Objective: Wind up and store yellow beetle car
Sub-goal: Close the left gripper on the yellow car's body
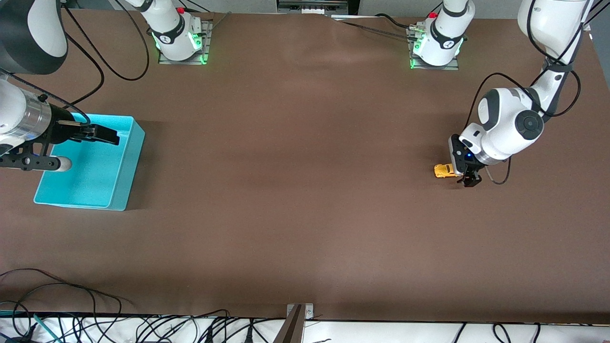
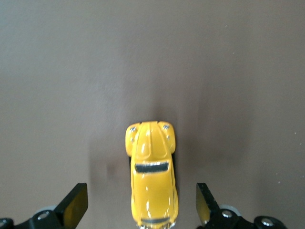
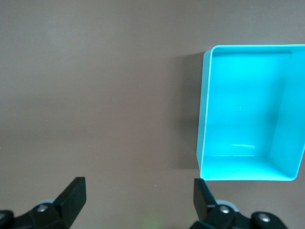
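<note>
My left gripper is to grab the yellow beetle car (image 1: 444, 170) by the sides of its cabin next. Then it should wind up the car on the tabletop.
The yellow beetle car (image 1: 444, 170) stands on its wheels on the brown table toward the left arm's end. My left gripper (image 1: 469, 180) is low at the table beside it and open. In the left wrist view the car (image 2: 152, 186) lies between the open fingers (image 2: 76, 204), with a gap on each side; my left gripper (image 2: 140, 202) touches nothing. My right gripper (image 1: 112, 138) hangs open and empty in the air at the teal bin (image 1: 136, 143), and that arm waits. In the right wrist view my right gripper (image 3: 138, 195) has bare table under it.
The teal bin (image 3: 205, 119) is open-topped and empty, at the right arm's end of the table. Both arm bases stand along the table edge farthest from the front camera. Cables lie along the edge nearest it.
</note>
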`<state>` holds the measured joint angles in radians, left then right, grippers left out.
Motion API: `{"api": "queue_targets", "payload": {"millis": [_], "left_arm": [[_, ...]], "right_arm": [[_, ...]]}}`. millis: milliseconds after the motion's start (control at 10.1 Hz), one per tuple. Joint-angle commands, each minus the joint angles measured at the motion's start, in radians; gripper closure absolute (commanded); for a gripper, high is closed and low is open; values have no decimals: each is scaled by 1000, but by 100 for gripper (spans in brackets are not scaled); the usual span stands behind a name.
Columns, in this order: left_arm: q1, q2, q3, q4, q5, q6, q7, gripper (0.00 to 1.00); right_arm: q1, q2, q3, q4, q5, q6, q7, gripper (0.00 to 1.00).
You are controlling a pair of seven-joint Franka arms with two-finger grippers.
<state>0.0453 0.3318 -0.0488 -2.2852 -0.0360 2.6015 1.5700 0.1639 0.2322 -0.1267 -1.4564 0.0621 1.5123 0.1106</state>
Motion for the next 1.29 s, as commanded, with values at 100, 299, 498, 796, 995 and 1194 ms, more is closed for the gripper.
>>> {"api": "queue_targets", "payload": {"millis": [100,299,498,796,995,1194], "left_arm": [[-15,44,9,10,8,49,31,0],[-13,44,13,10,8,49,31,1],[-10,44,24,10,8,49,30,37],[-10,44,23,10,11,48,38,95],[-18,38,23,10,11,48,128,100],[-18,39,23,10,11,48,142,100]], "right_arm": [[-4,-4,1,-4,2,2,4,0],[-4,-2,1,-4,1,9,4,0],[-4,-2,1,-6,1,9,4,0],[-1,-4,2,-7,1,9,6,0],[-1,-4,2,-13,1,15,6,0],[-1,-2,2,-13,1,17,6,0]]}}
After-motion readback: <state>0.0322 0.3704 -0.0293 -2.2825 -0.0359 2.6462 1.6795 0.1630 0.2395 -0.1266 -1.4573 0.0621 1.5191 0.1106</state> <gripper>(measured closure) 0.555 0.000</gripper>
